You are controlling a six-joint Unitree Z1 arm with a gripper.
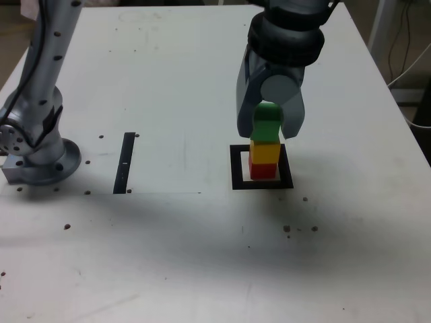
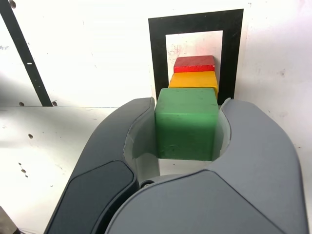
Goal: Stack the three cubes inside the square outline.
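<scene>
The green cube's lower edge (image 1: 265, 138) meets the yellow cube (image 1: 264, 152) in the exterior view, so the green cube would stand and my gripper needs to let go of it now.
Inside the square outline (image 1: 261, 184) (image 2: 157, 53) the red cube (image 1: 262, 169) (image 2: 194, 64) lies at the bottom with the yellow cube (image 1: 264, 152) (image 2: 193, 79) on it. The green cube (image 1: 267, 124) (image 2: 186, 129) sits directly over the yellow one and seems to touch its top. My gripper (image 1: 269, 129) (image 2: 190, 105) comes down from above and is shut on the green cube, one grey finger on each side. The stack looks upright and roughly aligned.
A thin black strip (image 1: 125, 162) (image 2: 22, 53) lies on the white table to the exterior view's left of the outline. The arm's grey base (image 1: 40, 158) stands at the far left. Small dark specks dot the table (image 1: 202, 256).
</scene>
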